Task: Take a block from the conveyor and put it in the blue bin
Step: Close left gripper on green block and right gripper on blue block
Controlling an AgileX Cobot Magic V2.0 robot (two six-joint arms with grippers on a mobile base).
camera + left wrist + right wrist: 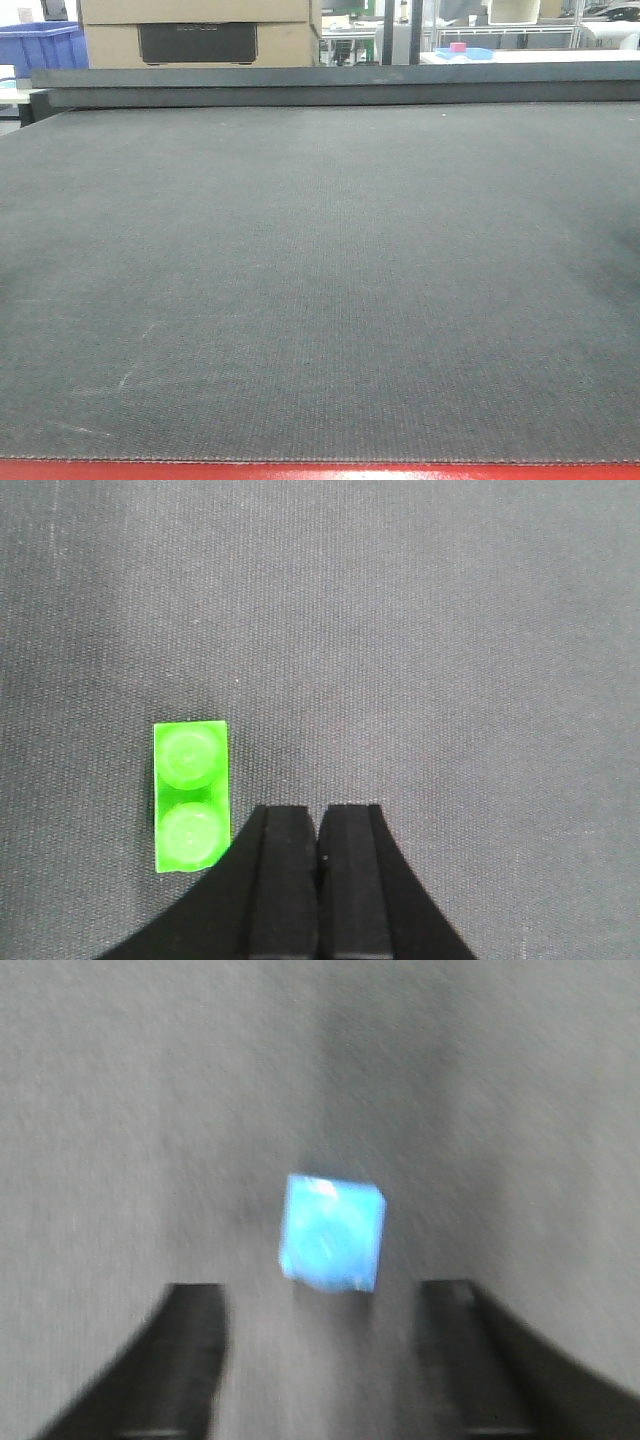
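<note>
I need to get the green block into the blue bin (42, 47), so I will next pick it up by its long sides with my left gripper.
The conveyor (320, 280) is a wide dark grey woven belt with a red frame edge at the bottom of the front view; no block or arm shows there. In the left wrist view a bright green two-stud block (190, 796) lies on the belt just left of my left gripper (319, 825), whose black fingers are shut together with nothing between them. In the blurred right wrist view a small blue block (332, 1232) lies on the belt just ahead of my right gripper (325, 1305), which stands open. A blue bin (42, 47) stands at the far left behind the belt.
Behind the belt stand a tan cardboard box (200, 32) with a dark opening and, at the right, a white table with a flat blue tray (465, 52) carrying a small pink piece. Shelving fills the far background.
</note>
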